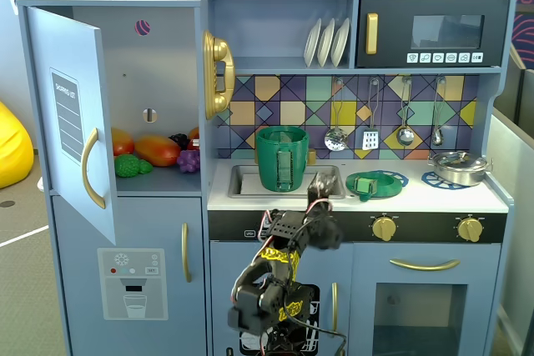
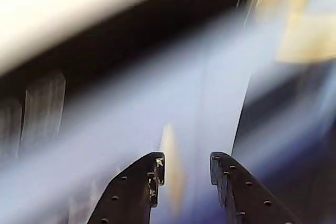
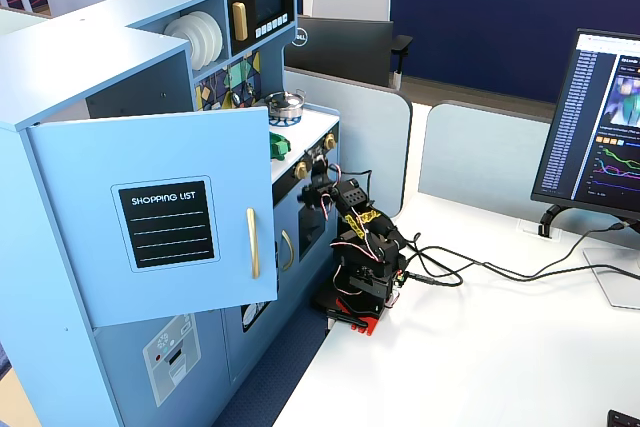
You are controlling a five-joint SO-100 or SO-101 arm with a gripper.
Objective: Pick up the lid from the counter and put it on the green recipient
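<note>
The lid needs to go on the green recipient (image 1: 282, 158), so the robot's gripper will next pick it up by its light-green square knob (image 1: 365, 185).
The green recipient (image 1: 282, 158), a tall pot with a ribbed strap handle, stands in the sink. To its right in a fixed view, the lid (image 1: 367, 184) rests on a blue burner ring on the counter; from the side a bit of the lid's green (image 3: 278, 145) shows past the open door. My gripper (image 1: 321, 184) is raised at the counter's front edge, between pot and lid, touching neither. In the wrist view my gripper (image 2: 186, 163) is open with nothing between its jaws, and the background is motion-blurred.
A silver pan (image 1: 459, 167) sits on the right burner. The fridge door (image 1: 73, 114) stands open at left, with toy food inside. Gold oven knobs (image 1: 384, 227) line the front panel. The arm's base (image 3: 358, 299) stands on a white desk with cables.
</note>
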